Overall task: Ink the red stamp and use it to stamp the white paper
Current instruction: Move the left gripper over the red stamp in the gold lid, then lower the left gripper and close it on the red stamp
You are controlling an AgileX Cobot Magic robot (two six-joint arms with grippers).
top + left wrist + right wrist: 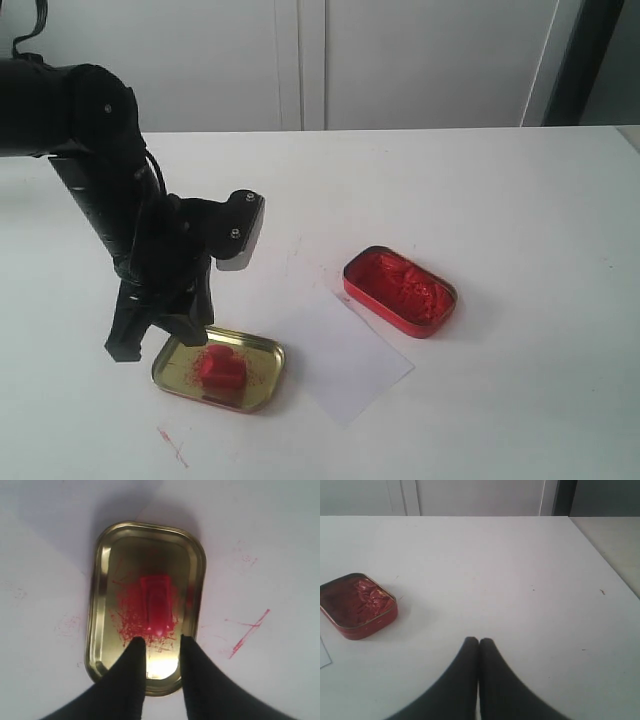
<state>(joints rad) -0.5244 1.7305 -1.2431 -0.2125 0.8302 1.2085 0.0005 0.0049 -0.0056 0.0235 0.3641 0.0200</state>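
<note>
The left gripper will next grab the red stamp by its raised handle (pixel 159 611). Then it can ink the stamp and mark the white paper.
The red stamp (pixel 222 368) (pixel 157 605) lies inside the gold tin lid (pixel 262 350) (pixel 100 580), amid red ink smudges. My left gripper (pixel 160 340) (pixel 162 642) hangs over the lid's near end, open. Its fingertips are apart, just short of the stamp, with nothing between them. The white paper (pixel 345 355) lies flat to the right of the lid, between it and the red ink tin (pixel 400 290) (pixel 357 605). My right gripper (pixel 479 641) is shut on nothing above bare table, well away from the tin, and is out of the exterior view.
Red ink streaks mark the white table (pixel 172 446) (pixel 250 632) beside the lid. A corner of the paper (pixel 323 656) shows in the right wrist view. White cabinet doors stand behind the table's far edge (pixel 400 127).
</note>
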